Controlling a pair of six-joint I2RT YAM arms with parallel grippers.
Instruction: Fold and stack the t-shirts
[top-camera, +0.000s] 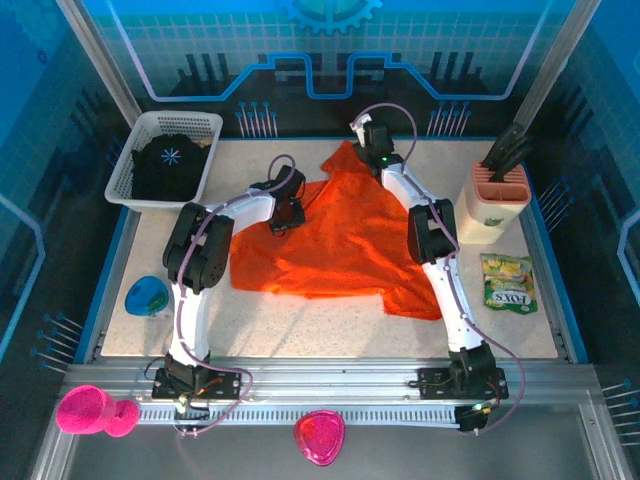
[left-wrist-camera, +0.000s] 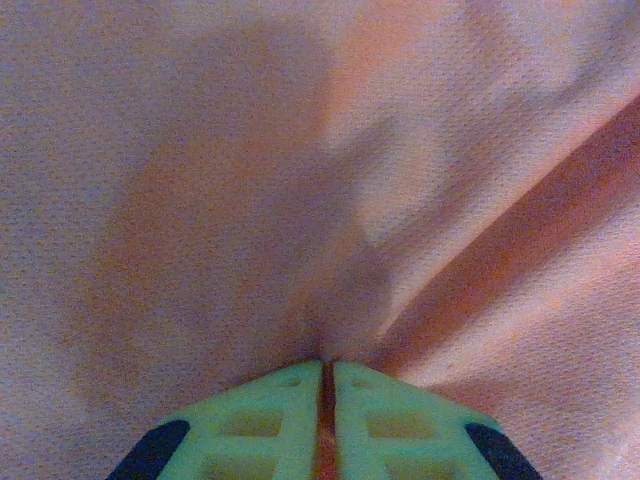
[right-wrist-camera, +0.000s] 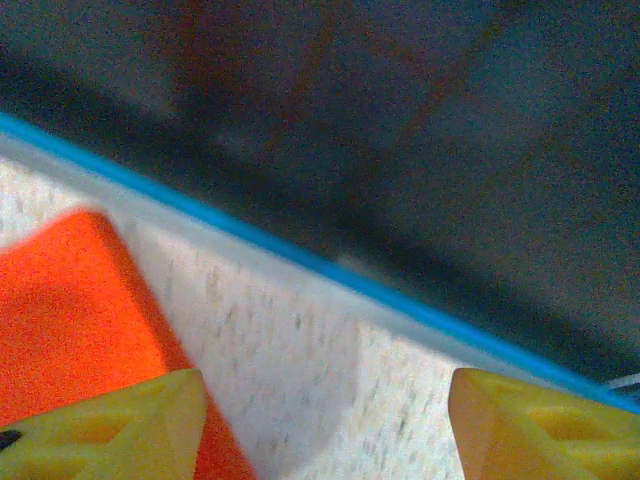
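Observation:
I will next grab the orange t-shirt's edge near its far corner (top-camera: 350, 152) (right-wrist-camera: 112, 272) with my right gripper, opposite my left gripper. This will spread the t-shirt for folding.
The orange t-shirt (top-camera: 340, 240) lies crumpled across the middle of the table, one corner reaching toward the back edge. My left gripper (top-camera: 285, 218) is shut on a pinch of its left side; in the left wrist view the orange t-shirt (left-wrist-camera: 300, 180) bunches into the closed fingertips (left-wrist-camera: 290, 390). My right gripper (top-camera: 368, 140) hovers open at the back edge beside the shirt's far corner (right-wrist-camera: 70, 300), with bare table between its fingers (right-wrist-camera: 150, 410). The black t-shirt (top-camera: 170, 165) with a pale starburst print sits in the white mesh basket (top-camera: 205, 125).
A pink and cream holder with dark utensils (top-camera: 500, 190) stands at the right. A green snack packet (top-camera: 508, 282) lies near it. A blue bowl (top-camera: 147, 296) rests at the left edge. A pink cup (top-camera: 95, 412) and a pink dish (top-camera: 320, 436) sit on the near rail.

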